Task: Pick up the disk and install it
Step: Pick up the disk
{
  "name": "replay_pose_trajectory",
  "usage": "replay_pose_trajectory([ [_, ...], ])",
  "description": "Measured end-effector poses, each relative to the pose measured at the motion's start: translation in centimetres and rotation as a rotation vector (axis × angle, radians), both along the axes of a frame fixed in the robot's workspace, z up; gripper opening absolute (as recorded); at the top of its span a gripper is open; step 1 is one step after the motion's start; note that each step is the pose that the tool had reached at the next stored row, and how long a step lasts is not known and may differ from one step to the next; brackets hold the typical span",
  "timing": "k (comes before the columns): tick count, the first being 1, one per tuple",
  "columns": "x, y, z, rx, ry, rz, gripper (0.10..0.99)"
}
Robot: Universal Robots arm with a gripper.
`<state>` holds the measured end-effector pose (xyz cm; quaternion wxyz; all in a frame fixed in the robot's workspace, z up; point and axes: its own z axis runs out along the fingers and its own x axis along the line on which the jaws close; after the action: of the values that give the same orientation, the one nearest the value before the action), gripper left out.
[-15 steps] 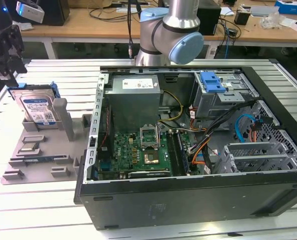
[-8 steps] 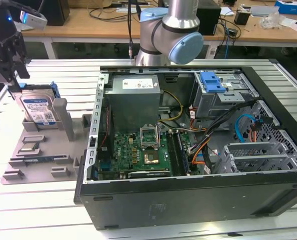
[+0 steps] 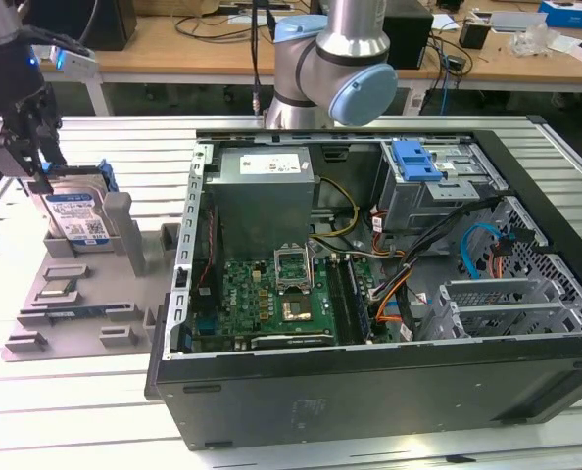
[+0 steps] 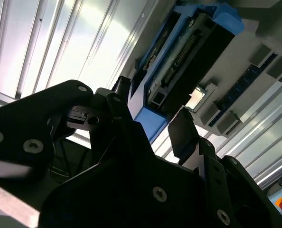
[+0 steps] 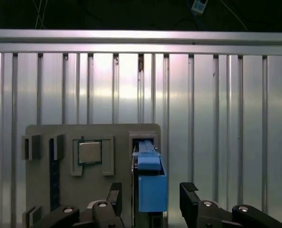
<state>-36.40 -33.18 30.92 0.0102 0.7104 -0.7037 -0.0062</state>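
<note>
My gripper will hold the disk across its upper blue-framed end [image 3: 79,179] next, because the grey holder's slot and posts surround the disk's lower part.
The disk [image 3: 75,213] stands on edge in a slot of the grey holder plate [image 3: 134,257] at the exterior view's left, its white-and-blue label facing the camera and its blue carrier frame round the edges. My gripper [image 3: 38,174] hangs just over the disk's upper corner. In both wrist views the black fingers [image 5: 114,194] stand either side of the disk's blue-framed end [image 5: 151,187], with a gap on each side. The gripper [image 5: 151,194] is open. The second wrist view shows the disk [image 4: 179,61] lying between the fingers [image 4: 183,130].
An open computer case [image 3: 369,392] lies at the exterior view's right, with a motherboard [image 3: 271,294] and a metal drive cage topped by a blue latch [image 3: 415,162]. The holder plate [image 5: 117,135] also carries a processor chip [image 5: 89,152]. The arm's base [image 3: 330,59] stands behind the case.
</note>
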Motion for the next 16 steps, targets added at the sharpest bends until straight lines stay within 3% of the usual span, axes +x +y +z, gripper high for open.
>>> replay_pose_trajectory([
  [8,-0.32,0.11,-1.88,-0.003,0.0002,0.017,0.600],
  [16,-0.10,0.11,-1.96,-0.003,0.0000,0.018,0.584],
])
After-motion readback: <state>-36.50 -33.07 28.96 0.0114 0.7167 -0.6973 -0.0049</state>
